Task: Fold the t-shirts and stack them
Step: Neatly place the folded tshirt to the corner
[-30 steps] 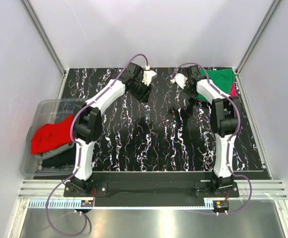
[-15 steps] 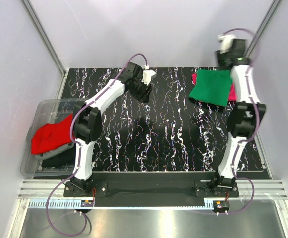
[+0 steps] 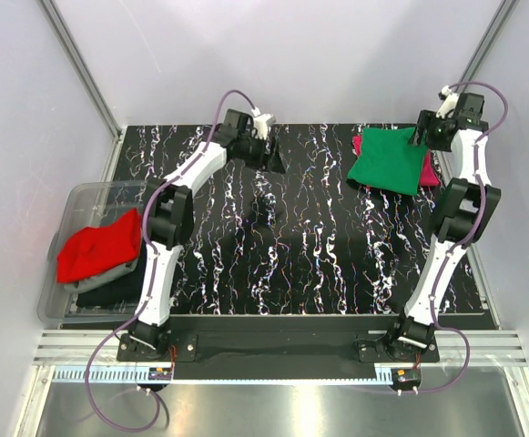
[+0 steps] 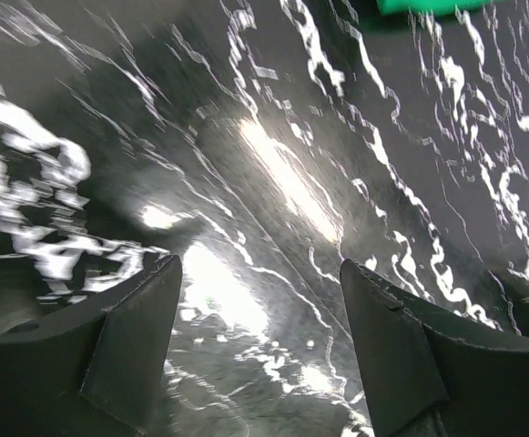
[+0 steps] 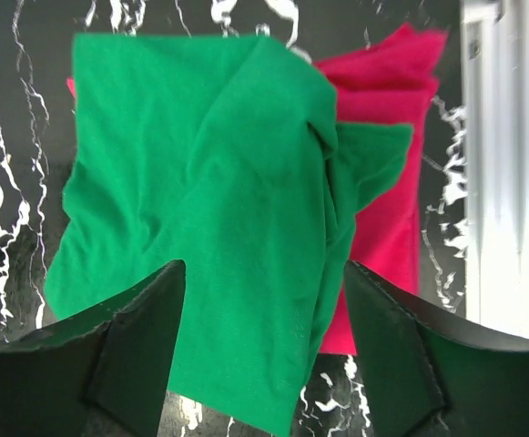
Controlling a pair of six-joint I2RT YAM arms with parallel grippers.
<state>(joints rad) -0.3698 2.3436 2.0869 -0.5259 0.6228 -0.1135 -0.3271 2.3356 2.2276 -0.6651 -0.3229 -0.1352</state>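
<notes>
My right gripper grabs the folded green t-shirt [image 3: 388, 161] by its rumpled edge nearest the bar next, to align it on the magenta-pink t-shirt.
A folded bright green t-shirt [image 3: 388, 161] lies on a magenta-pink t-shirt [image 3: 430, 169] at the table's far right. The right wrist view shows the green shirt [image 5: 209, 173] covering most of the pink one [image 5: 387, 182]. My right gripper [image 3: 424, 137] hovers above the stack's far right corner, and in its wrist view it [image 5: 264, 269] is open and empty. My left gripper [image 3: 270, 157] hangs open over bare table at the far middle, with nothing between its fingers [image 4: 259, 269]. A red t-shirt [image 3: 100, 248] rests on grey [image 3: 118, 272] and black [image 3: 109, 293] ones in the bin.
A clear plastic bin [image 3: 75, 197] sits on the table's left side. The table is black marbled [image 3: 291, 255], with white walls and metal rails around it. A rail [image 5: 505, 164] runs just right of the shirt stack.
My right arm swung from mid-table up and over to the far right corner, and its jaws opened. The green shirt now lies uncovered on the pink one. My left jaws widened and its wrist shifted slightly.
</notes>
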